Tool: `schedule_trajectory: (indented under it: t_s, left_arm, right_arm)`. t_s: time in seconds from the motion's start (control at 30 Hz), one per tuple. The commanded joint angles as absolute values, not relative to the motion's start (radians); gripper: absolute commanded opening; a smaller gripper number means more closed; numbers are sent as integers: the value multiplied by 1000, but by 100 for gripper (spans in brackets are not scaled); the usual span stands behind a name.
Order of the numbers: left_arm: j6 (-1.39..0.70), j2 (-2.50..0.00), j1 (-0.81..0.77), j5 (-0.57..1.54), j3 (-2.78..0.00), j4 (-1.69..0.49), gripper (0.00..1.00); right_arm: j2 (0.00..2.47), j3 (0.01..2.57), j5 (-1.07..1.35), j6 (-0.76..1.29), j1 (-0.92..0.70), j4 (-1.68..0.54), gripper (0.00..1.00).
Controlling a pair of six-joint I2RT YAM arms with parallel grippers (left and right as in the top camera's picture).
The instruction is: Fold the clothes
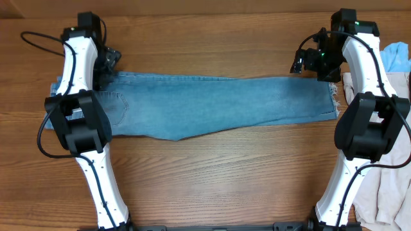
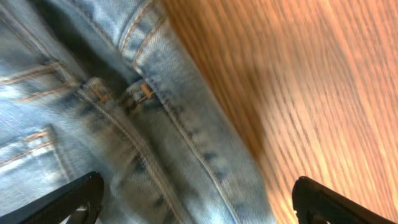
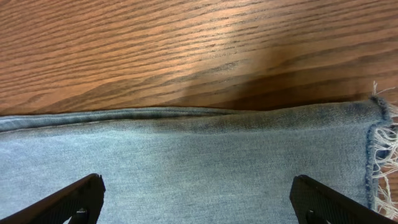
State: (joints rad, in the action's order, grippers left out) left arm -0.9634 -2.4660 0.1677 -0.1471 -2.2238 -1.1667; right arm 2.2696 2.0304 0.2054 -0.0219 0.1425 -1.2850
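Observation:
The right gripper grabs the light blue jeans (image 1: 212, 106) by the frayed hem (image 1: 332, 96) next to fold the legs back over toward the waist.
Light blue jeans (image 1: 212, 106) lie flat across the wooden table, waist to the left and frayed hem (image 1: 332, 96) to the right. My left gripper (image 1: 108, 63) hovers open over the waist's far edge. In the left wrist view, which is blurred, the waistband and a belt loop (image 2: 140, 37) lie between and ahead of its spread fingers (image 2: 78, 196). My right gripper (image 1: 302, 62) is open over the far edge near the hem. In the right wrist view the denim (image 3: 199, 162) lies flat under the wide jaws, with the fringe (image 3: 382, 155) at the right. Cream trousers (image 1: 385, 192) lie at the right edge.
A pale blue cloth (image 1: 397, 56) sits at the far right, beside the right arm and above the cream trousers. Bare wooden table (image 1: 212, 179) stretches in front of the jeans, between the two arm bases. A black cable (image 1: 38, 38) loops at the far left.

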Motion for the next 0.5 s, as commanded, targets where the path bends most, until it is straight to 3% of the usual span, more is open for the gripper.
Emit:
schedule_trajectory:
  t_s: [0.0,0.13,0.23,0.37,0.47]
  left_arm:
    - [-872,-2401,167,-163,-2418,-1270,100]
    - [-780,-2358,167,-90,-2471,-1442,99]
    - [-670,-2343,167,-43,-2472,-1539,77]
    - [-601,-2243,163,8,-2472,-1568,82]
    - [-601,-2204,162,73,-2472,-1600,100]
  right_arm:
    - [2267,2037,210,-18,142,-1284,100]
    - [2267,2037,210,-18,142,-1284,100]
    - [2267,2037,209,-18,142,-1284,100]
    - [2267,2037,210,-18,142,-1284,100]
    - [2267,2037,211,-17,142,-1284,100]
